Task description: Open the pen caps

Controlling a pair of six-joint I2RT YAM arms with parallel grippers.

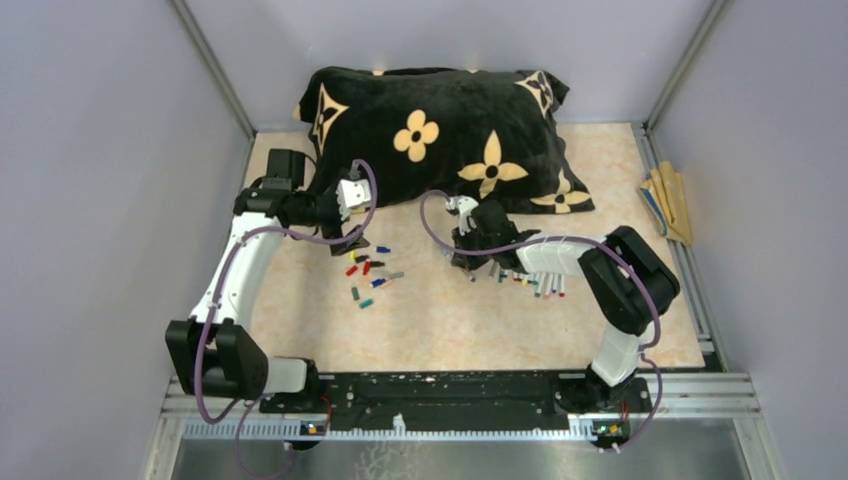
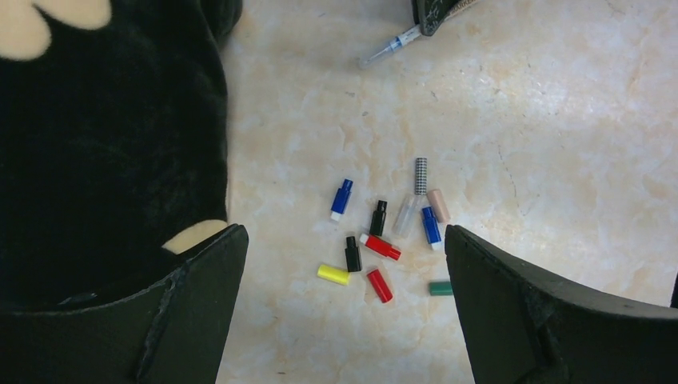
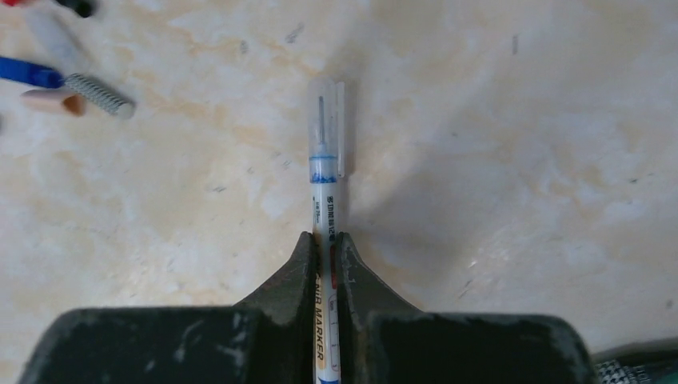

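Note:
I need to open the white pen, so I should next grab the clear cap [image 1: 447, 252] with my left gripper while my right gripper still holds the body of the pen.
Several loose pen caps lie on the marble table: yellow [image 2: 333, 274], two red [image 2: 380, 246], two black [image 2: 352, 253], two blue [image 2: 341, 198], green [image 2: 440, 288]. They also show in the top view [image 1: 368, 272]. My left gripper [image 2: 344, 240] is open and empty above them, just in front of the pillow [image 1: 350, 235]. My right gripper [image 3: 325, 238] [image 1: 468, 248] is shut on a white pen [image 3: 325, 204] that still wears its clear cap [image 3: 326, 120]. The capped end points towards the left gripper. Several more pens [image 1: 530, 282] lie in a row under the right arm.
A big black pillow [image 1: 440, 130] with tan flowers fills the back of the table, close to the left gripper. A small black-and-white checkered cap [image 2: 420, 174] and a pink cap [image 2: 438, 205] lie among the caps. A folded tan cloth lies at the right edge.

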